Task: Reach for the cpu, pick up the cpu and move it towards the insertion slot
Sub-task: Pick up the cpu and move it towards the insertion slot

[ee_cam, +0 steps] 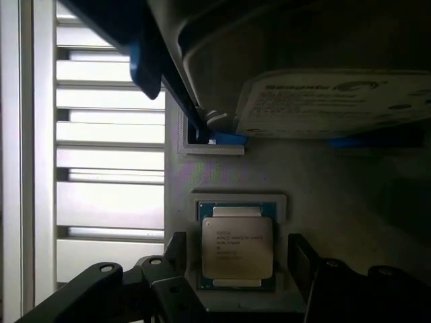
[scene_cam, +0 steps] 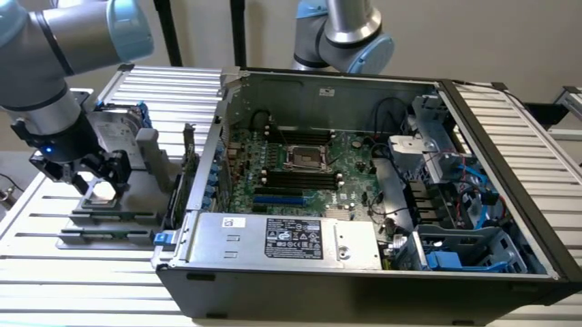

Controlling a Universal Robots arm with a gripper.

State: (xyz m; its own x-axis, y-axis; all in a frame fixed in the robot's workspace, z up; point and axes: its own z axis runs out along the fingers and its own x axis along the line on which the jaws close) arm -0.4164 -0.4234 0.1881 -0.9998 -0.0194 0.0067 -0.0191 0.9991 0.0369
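My fingers are beside the CPU's edges, down at the grey holder (ee_cam: 282,202). They would hold the CPU if my gripper closed now, so it is time to close on it.
The cpu (scene_cam: 98,193) (ee_cam: 237,247), a flat square chip with a silvery top, lies in a grey holder (scene_cam: 109,211) on the slatted table, at the exterior view's left. My gripper (scene_cam: 92,182) (ee_cam: 239,259) hangs right over it and is open. One black finger (ee_cam: 176,250) stands on each side of the chip, and neither touches it. The insertion slot (scene_cam: 307,158), a square socket with a silver frame and dark centre, sits on the motherboard inside the open computer case (scene_cam: 509,225), well off to the exterior view's right of the gripper.
An upright silver hard drive (scene_cam: 118,129) (ee_cam: 323,101) in a blue-edged frame stands just behind the cpu. Long black memory slots (scene_cam: 300,178) flank the socket. A power supply (scene_cam: 282,238) and cables fill the case's near side. A second arm (scene_cam: 345,34) rises behind the case.
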